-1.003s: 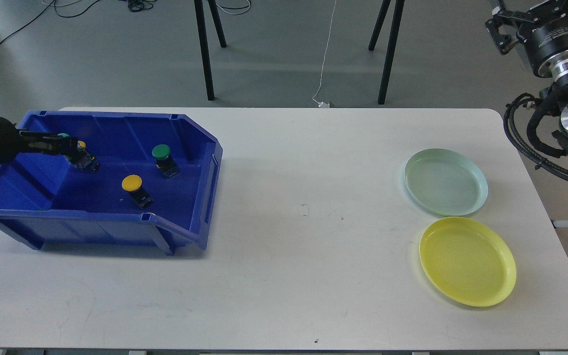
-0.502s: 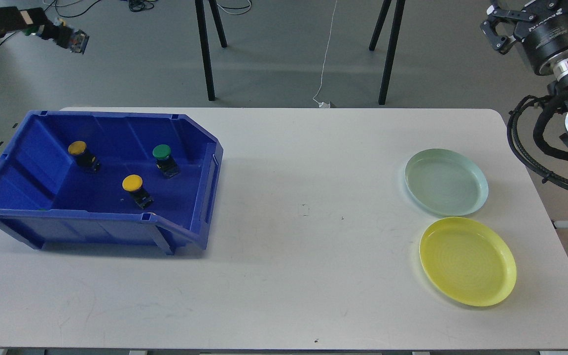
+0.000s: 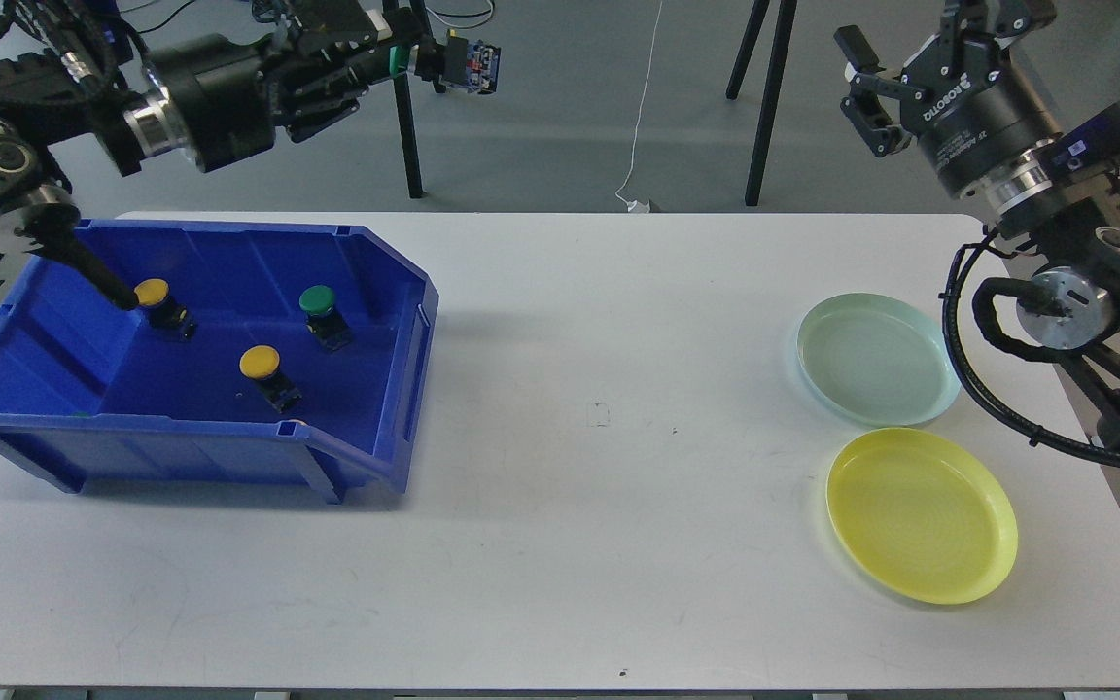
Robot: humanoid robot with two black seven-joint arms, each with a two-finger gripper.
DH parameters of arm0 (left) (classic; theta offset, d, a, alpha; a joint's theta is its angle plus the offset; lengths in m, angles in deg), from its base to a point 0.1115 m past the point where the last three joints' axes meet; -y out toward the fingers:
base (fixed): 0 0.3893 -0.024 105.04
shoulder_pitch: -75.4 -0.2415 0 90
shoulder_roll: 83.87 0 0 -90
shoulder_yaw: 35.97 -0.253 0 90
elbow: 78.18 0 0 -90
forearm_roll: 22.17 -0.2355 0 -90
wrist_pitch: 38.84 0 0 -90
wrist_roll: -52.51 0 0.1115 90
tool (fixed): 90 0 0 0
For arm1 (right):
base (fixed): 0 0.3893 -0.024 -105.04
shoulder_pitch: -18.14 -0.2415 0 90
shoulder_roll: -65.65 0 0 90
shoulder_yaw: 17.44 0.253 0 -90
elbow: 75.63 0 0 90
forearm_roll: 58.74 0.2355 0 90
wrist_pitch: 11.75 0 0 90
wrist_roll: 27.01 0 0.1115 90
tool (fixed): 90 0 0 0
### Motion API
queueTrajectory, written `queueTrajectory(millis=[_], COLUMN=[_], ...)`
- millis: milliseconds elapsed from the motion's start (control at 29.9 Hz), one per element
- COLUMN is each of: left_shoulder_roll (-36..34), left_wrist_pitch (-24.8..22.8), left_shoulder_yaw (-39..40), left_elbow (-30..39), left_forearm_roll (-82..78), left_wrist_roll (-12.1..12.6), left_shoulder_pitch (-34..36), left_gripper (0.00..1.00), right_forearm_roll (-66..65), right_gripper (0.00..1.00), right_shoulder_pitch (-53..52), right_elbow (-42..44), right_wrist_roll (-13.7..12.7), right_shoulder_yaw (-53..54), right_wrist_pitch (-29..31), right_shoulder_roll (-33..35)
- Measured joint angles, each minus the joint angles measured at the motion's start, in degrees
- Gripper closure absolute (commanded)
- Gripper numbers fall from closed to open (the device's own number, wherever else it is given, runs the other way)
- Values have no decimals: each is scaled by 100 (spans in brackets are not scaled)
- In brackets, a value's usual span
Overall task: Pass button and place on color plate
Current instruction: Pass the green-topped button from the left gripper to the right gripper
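Note:
My right gripper should place the green button on the pale green plate [image 3: 879,358] next, so it needs to pinch the button by its black base [image 3: 479,68].
My left gripper [image 3: 438,60] is raised above the table's far edge, over the floor. It is shut on a green-capped button [image 3: 471,64] with a dark body. The blue bin [image 3: 366,428] on the table's left holds two yellow buttons [image 3: 153,295] [image 3: 261,365] and one green button [image 3: 318,302]. A pale green plate [image 3: 879,358] and a yellow plate [image 3: 922,515] lie empty on the right. My right gripper [image 3: 900,34] is open and empty, high above the table's far right corner, well apart from the held button.
Black stand legs [image 3: 404,107] [image 3: 764,107] and a white cable [image 3: 640,126] are on the floor behind the table. My right arm's cables [image 3: 983,389] hang beside the pale green plate. Bare white tabletop [image 3: 599,467] lies between bin and plates.
My left gripper has carried the green button up out of the bin and then rightward, above the table's far edge. My right arm has swung in leftward, its gripper now in view.

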Motion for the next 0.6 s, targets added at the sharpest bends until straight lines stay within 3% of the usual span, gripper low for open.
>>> queueTrajectory(millis=[334,602], left_shoulder_roll=[939,1135], left_wrist_pitch=[0,0], left_shoulder_yaw=[2,2], left_elbow=[-470,-550], left_forearm_roll=[2,-13], left_wrist_roll=[151,203], left_shoulder_pitch=[-136,-167], left_gripper=[71,71], right_forearm_roll=[-2128,-2899], right_gripper=[8,9], right_shoulder_pitch=[436,416], right_elbow=[-443,-306], right_wrist_roll=[1,1], right_shoulder_yaw=[-52,-380], right_wrist_pitch=[-871,-1474], right_shoulder_roll=[-899,-1281])
